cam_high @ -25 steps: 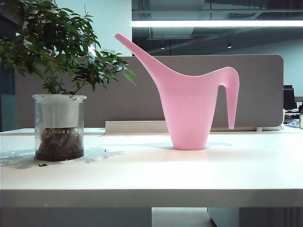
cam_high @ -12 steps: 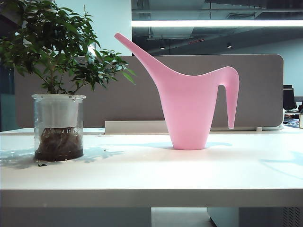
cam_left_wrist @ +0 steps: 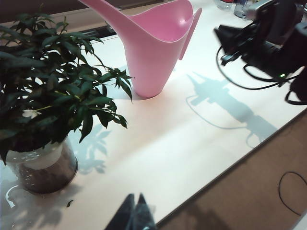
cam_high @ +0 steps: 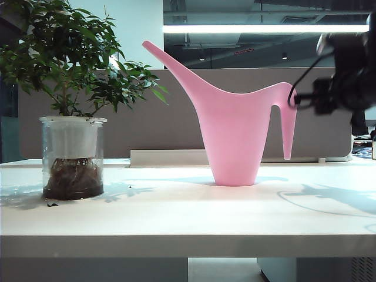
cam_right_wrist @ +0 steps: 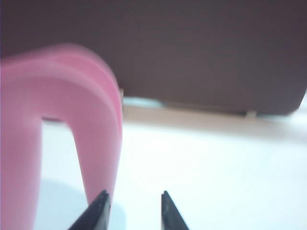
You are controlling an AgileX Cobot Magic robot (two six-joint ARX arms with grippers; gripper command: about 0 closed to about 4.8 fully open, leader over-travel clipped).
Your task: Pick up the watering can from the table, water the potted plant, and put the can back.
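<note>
My right gripper is to grab the watering can by its slim curved handle (cam_high: 287, 126) next, since the can's body (cam_high: 237, 132) gets far wider than my fingers can span.
The pink watering can (cam_high: 235, 135) stands upright on the white table (cam_high: 176, 217), spout slanting toward the potted plant (cam_high: 70, 88) in its glass jar at the left. My right gripper (cam_high: 305, 98) hangs at handle height just right of the can's curved handle (cam_right_wrist: 91, 120), not touching it. In the right wrist view the right gripper (cam_right_wrist: 134, 194) is open, the handle's lower end just ahead of one fingertip. My left gripper (cam_left_wrist: 135, 197) is shut and empty, high over the table's near edge by the plant (cam_left_wrist: 48, 96). The left wrist view also shows the can (cam_left_wrist: 153, 48).
A grey-beige divider panel (cam_high: 329, 117) runs behind the table. The right arm's body and cables (cam_left_wrist: 268, 33) cast a shadow (cam_left_wrist: 225, 103) on the tabletop beside the can. Small items sit at the far right (cam_high: 364, 141). A cable loop (cam_left_wrist: 292, 191) lies on the floor.
The right arm has swung into the exterior view from the right and now sits beside the can's handle. Its shadow has spread over the table. Can and plant have not moved.
</note>
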